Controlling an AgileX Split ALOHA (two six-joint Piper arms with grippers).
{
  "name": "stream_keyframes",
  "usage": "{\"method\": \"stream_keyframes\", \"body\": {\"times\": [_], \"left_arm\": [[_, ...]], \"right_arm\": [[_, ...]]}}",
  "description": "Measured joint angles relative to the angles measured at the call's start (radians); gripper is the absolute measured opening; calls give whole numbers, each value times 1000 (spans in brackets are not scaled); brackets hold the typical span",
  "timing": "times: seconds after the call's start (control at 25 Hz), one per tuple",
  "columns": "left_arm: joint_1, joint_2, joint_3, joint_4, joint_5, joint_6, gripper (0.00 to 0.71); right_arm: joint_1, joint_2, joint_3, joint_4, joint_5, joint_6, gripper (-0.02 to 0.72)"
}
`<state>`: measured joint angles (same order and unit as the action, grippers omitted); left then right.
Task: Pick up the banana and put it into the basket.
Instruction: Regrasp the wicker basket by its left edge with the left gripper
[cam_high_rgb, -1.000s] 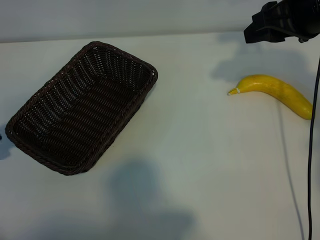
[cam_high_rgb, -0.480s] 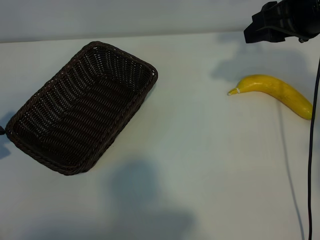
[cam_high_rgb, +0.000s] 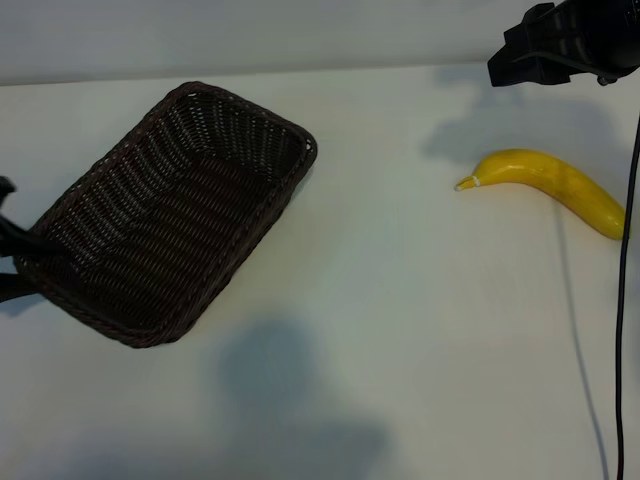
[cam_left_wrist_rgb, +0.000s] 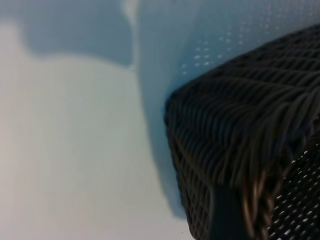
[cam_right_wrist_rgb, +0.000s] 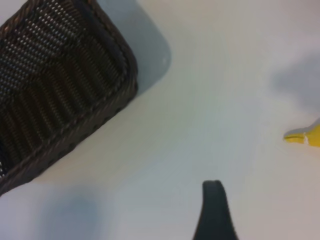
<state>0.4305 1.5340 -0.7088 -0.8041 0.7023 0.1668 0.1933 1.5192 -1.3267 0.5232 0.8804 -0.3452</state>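
My left gripper grabs the basket by the thin wicker rim at its end (cam_high_rgb: 30, 266) (cam_left_wrist_rgb: 254, 202) next, since the basket's body spreads far wider than my fingers open.
The banana (cam_high_rgb: 550, 184) lies on the white table at the right, its pale stem tip pointing left; that tip also shows in the right wrist view (cam_right_wrist_rgb: 302, 136). The dark wicker basket (cam_high_rgb: 230, 105) stands at the left and holds nothing. My left gripper (cam_high_rgb: 20, 265) reaches in from the left edge. It is open, with one finger over the rim at the basket's left corner and the other outside the wall. One dark finger (cam_left_wrist_rgb: 226, 216) sits against the weave. My right gripper (cam_high_rgb: 560, 45) hangs open above the table behind the banana, apart from it, with one finger (cam_right_wrist_rgb: 214, 210) showing.
A black cable (cam_high_rgb: 625, 300) runs down the right edge of the table, just past the banana's thick end. Bare white table (cam_high_rgb: 400, 300) lies between basket and banana.
My left gripper has come in from the left edge to the basket's left corner, and the basket has shifted slightly. The banana and the right arm have not moved.
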Motion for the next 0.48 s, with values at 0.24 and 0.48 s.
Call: {"method": "stream_keyframes", "body": {"times": [0.24, 0.48], "left_arm": [[-112, 134, -12, 27, -56, -50, 470], [-133, 165, -18, 46, -43, -8, 196]], "right_arm": [[0, 0, 0, 0, 0, 0, 515], [0, 0, 0, 0, 0, 0, 515]]}}
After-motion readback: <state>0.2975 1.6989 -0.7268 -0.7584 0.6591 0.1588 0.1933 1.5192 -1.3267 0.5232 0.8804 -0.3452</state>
